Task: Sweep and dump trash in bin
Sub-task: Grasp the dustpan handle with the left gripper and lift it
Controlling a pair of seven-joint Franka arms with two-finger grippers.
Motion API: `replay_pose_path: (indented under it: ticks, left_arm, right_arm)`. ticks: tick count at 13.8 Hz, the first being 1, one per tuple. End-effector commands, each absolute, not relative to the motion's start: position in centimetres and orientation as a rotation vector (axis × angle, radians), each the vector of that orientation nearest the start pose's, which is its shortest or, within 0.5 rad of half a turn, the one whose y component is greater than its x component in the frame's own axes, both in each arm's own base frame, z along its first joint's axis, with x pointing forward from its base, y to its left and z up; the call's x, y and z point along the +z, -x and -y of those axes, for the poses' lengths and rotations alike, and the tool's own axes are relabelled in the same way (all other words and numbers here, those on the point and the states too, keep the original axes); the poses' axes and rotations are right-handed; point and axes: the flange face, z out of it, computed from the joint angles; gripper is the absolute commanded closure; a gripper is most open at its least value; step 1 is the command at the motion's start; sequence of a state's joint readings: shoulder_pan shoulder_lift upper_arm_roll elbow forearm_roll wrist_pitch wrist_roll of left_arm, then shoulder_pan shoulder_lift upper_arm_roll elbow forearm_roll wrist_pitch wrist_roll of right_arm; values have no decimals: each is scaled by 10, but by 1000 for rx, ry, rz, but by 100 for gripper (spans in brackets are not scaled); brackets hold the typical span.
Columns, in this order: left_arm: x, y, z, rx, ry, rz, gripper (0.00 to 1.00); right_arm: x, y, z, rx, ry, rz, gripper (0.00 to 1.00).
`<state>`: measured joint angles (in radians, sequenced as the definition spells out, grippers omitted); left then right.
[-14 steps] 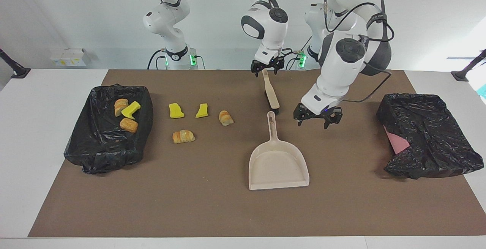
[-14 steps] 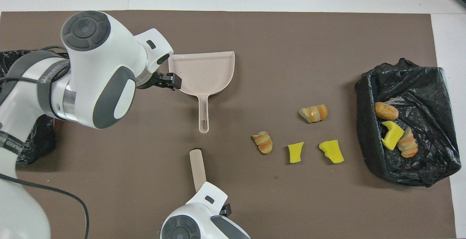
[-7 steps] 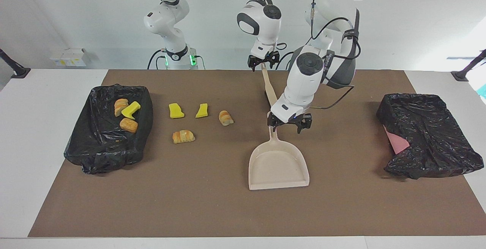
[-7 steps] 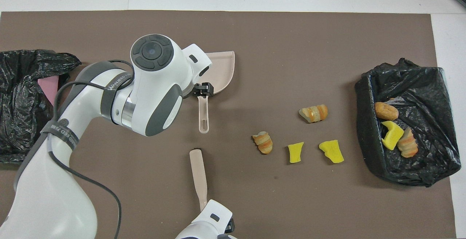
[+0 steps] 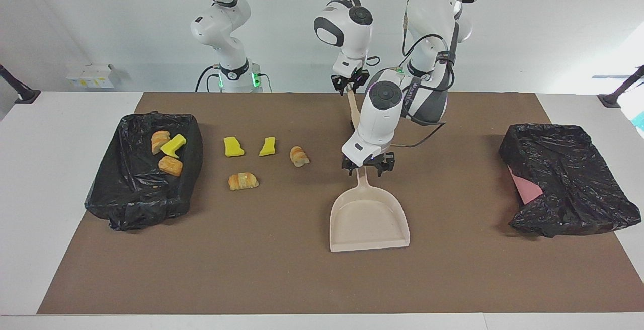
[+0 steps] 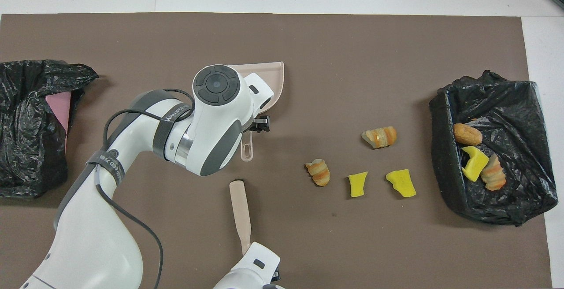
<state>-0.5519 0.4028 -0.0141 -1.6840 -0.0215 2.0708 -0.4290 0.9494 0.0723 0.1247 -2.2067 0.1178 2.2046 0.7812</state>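
Note:
My left gripper should grab the dustpan by its narrow handle next, because the dustpan's broad pan is far wider than my fingers.
Two yellow sponge chunks and two pastry pieces lie on the brown mat; they also show in the overhead view. Three more scraps lie in the black-lined bin. The beige dustpan lies flat. My left gripper is open and straddles its handle. My right gripper is shut on a beige brush, which slants down to the mat, nearer to the robots than the dustpan.
A second black-lined bin with a pink edge showing stands at the left arm's end of the table. The brown mat covers most of the white table. Small white boxes sit beside the right arm's base.
My left gripper has swung from beside the dustpan toward the right arm's end and now sits at the dustpan's handle. My right gripper has moved back toward the robots.

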Motion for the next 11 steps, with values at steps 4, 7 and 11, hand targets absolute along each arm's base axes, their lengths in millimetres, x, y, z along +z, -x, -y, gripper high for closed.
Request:
replay_pose_path:
  ticks: [4, 7, 11]
  left_arm:
    - [356, -537, 360, 79, 3125, -192, 61]
    - [363, -540, 359, 86, 3126, -183, 84]
    - [378, -549, 351, 50, 3131, -171, 100]
  right_arm:
    - [347, -247, -466, 201, 3085, 354, 100]
    - [355, -247, -465, 191, 3085, 328, 100]
    - [389, -248, -451, 181, 3094, 322, 100]
